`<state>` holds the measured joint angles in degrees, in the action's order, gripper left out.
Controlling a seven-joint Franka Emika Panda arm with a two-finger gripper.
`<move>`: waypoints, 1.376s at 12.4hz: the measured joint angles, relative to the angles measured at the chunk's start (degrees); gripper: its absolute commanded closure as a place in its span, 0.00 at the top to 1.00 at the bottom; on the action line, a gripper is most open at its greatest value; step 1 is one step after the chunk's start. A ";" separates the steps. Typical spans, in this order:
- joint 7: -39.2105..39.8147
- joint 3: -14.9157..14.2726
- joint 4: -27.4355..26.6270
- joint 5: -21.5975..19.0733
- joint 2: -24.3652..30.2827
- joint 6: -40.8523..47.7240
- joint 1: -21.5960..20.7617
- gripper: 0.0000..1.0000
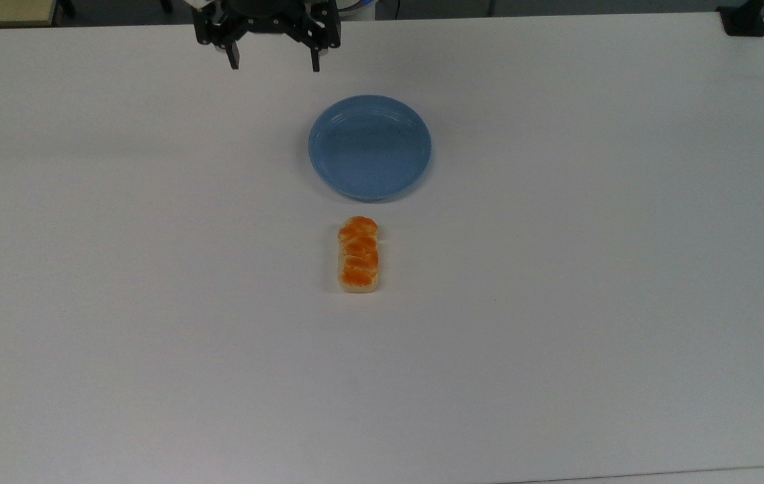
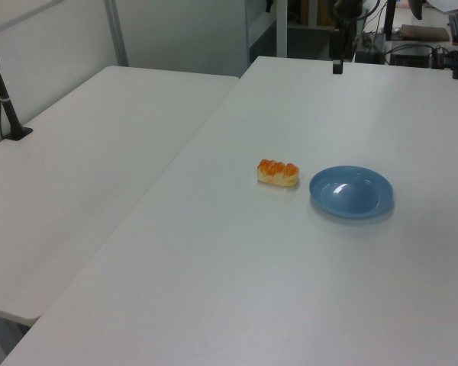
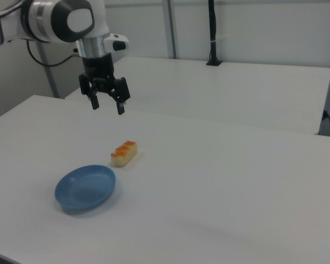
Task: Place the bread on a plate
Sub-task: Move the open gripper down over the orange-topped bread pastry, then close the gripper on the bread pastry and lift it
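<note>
My gripper grips the bread's middle [image 2: 278, 173] next, to set the bread on the light-blue plate [image 2: 351, 192].
The braided orange-brown bread [image 1: 358, 255] lies flat on the white table, just below the light-blue plate [image 1: 369, 148] in the top view; a small gap separates them. The bread [image 2: 278, 172] and plate [image 2: 351, 192] also sit side by side in the left view, and the bread [image 3: 124, 153] and plate [image 3: 86, 188] in the right view. My black gripper [image 1: 274, 66] hangs open and empty above the table's far edge, up and to the left of the plate in the top view. The gripper [image 3: 108, 106] hovers well above the bread in the right view.
A black clamp base [image 1: 743, 20] sits at the table's upper right corner in the top view. A second white table [image 2: 84, 160] adjoins on the left view's left, with a black post [image 2: 1, 99] on it. Cables and equipment [image 2: 412, 46] stand beyond the far edge.
</note>
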<state>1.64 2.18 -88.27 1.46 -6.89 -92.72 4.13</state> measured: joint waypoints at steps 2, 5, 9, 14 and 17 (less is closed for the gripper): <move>-0.01 0.21 0.54 -0.03 -2.64 -3.82 -0.90 1.00; -1.95 0.37 0.59 -0.03 -7.73 -9.42 -4.41 1.00; -2.94 0.37 0.65 -0.03 -14.03 -15.99 -5.56 1.00; -7.27 0.38 0.72 -0.01 -21.90 -24.24 -7.56 0.97; -7.43 0.37 0.75 0.06 -24.26 -27.30 -7.55 0.94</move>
<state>-5.80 2.54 -87.51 1.52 -31.16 -120.02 -3.42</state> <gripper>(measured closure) 0.031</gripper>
